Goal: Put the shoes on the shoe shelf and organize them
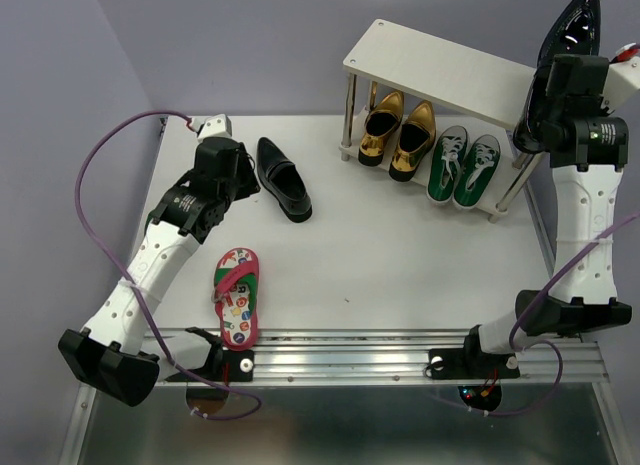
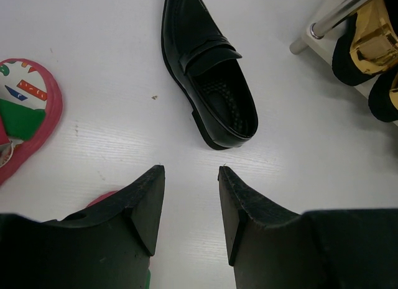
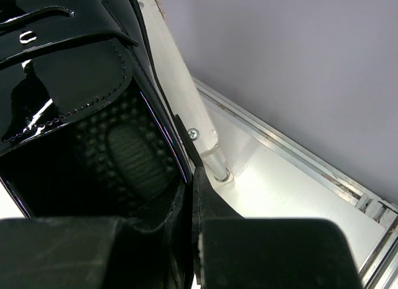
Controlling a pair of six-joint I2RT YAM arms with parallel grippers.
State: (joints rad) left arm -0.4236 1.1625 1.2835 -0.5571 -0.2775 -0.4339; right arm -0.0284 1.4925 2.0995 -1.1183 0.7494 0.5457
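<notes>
My right gripper opens next, since the loafer's sole lies close above the empty board at the shelf's end, with only the heel past the front edge, and the loafer would land there.
My right gripper is shut on the heel wall of a glossy black loafer and holds it in the air above the right end of the shoe shelf. The same loafer fills the right wrist view. A second black loafer lies on the table just right of my left gripper, which is open and empty; it shows in the left wrist view ahead of the gripper. A red-pink flip-flop lies near the front. Gold loafers and green sneakers sit under the shelf top.
The shelf top board is bare except for the held black loafer at its right end. Thin metal legs stand at the shelf corners; one leg shows close by the held loafer. A metal rail runs along the table's front edge. A purple cable loops off the left arm.
</notes>
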